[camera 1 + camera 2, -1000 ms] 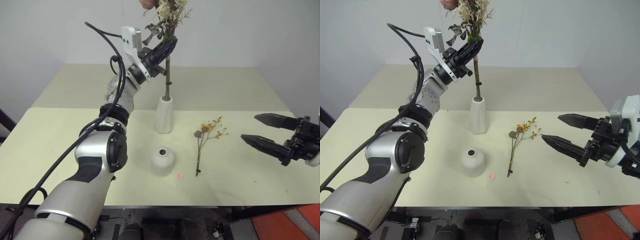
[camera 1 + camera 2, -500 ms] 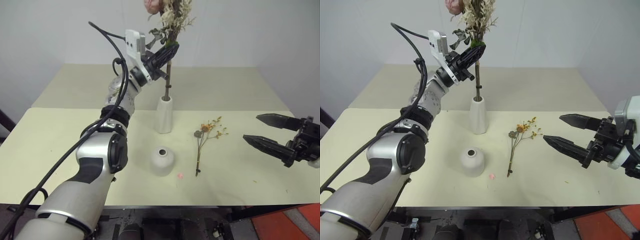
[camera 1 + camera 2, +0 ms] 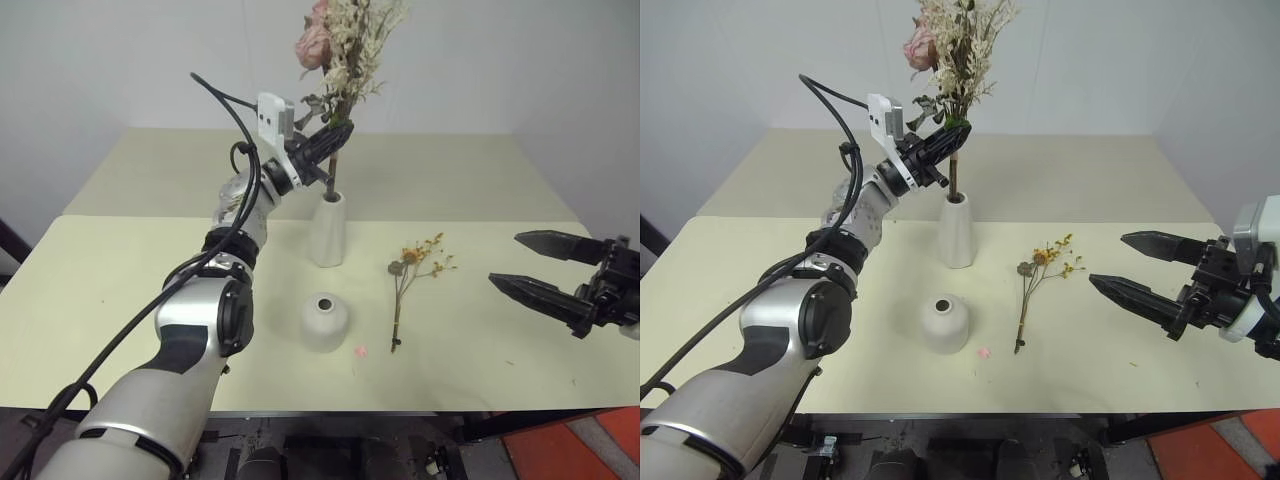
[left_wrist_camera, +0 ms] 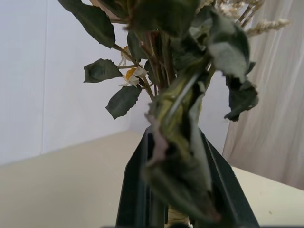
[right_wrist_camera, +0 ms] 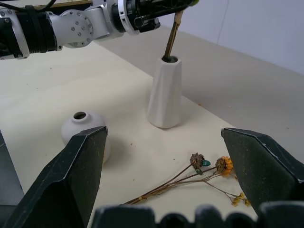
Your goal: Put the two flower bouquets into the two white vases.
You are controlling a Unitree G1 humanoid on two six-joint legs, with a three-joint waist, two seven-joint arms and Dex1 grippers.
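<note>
The fuller bouquet's stem end (image 3: pixel 331 186) sits inside the opening of the tall white vase (image 3: pixel 328 230), so the bouquet would stand there. It is time for my left gripper to open now.
My left gripper (image 3: pixel 334 140) is shut on the stems of the fuller bouquet (image 3: pixel 345 45), which has a pink rose, cream sprigs and green leaves (image 4: pixel 175 123). Its stem end sits inside the mouth of the tall white vase (image 3: pixel 328 230) at mid table. The squat white vase (image 3: pixel 324 321) stands in front of it, with nothing in its small hole. The thin bouquet (image 3: pixel 411 282) with orange-yellow blossoms lies flat on the table to the right of both vases. My right gripper (image 3: pixel 545 271) hangs open at the right, level and apart from the thin bouquet (image 5: pixel 190 178).
The cream table (image 3: pixel 130 280) has a seam running across behind the tall vase. A small pink speck (image 3: pixel 361 351) lies near the squat vase. A black cable (image 3: pixel 225 100) loops from my left wrist. A white wall stands behind the table.
My left gripper has come down with the fuller bouquet, so its stem has sunk deeper into the tall vase. The right gripper has stayed where it was.
</note>
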